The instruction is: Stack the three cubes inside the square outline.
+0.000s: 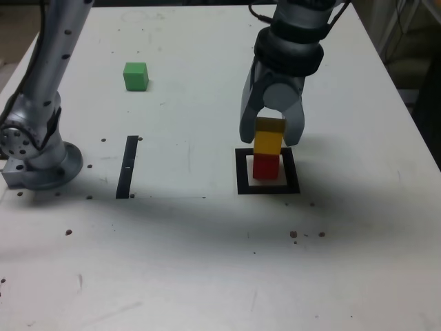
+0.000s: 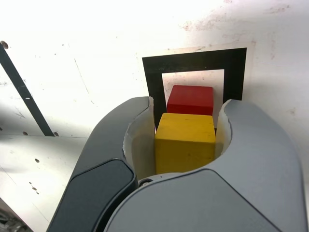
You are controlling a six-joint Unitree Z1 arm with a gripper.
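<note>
The yellow cube's lower edge (image 1: pixel 267 153) sits on the red cube (image 1: pixel 265 167) in the exterior view and the yellow cube would stand, so my gripper releases it now.
A red cube (image 1: pixel 265 167) (image 2: pixel 190 99) sits on the pale centre of the black square outline (image 1: pixel 242 172) (image 2: pixel 193 61). On top of it rests a yellow cube (image 1: pixel 269 143) (image 2: pixel 185 142), roughly aligned with it. My gripper (image 1: pixel 271 139) (image 2: pixel 189 110) comes down from above, and its two pale pads (image 2: pixel 143 140) press against the yellow cube's opposite sides, so it is shut on that cube. The green cube (image 1: pixel 136 76) lies alone on the table, far off toward the exterior view's upper left, and does not appear in the wrist view.
A thin black strip (image 1: pixel 127 166) (image 2: pixel 24 94) lies on the white table (image 1: pixel 207 262) at the exterior view's left of the outline. The arm's grey base (image 1: pixel 38 155) stands at the exterior view's far left edge. Small dark specks dot the tabletop.
</note>
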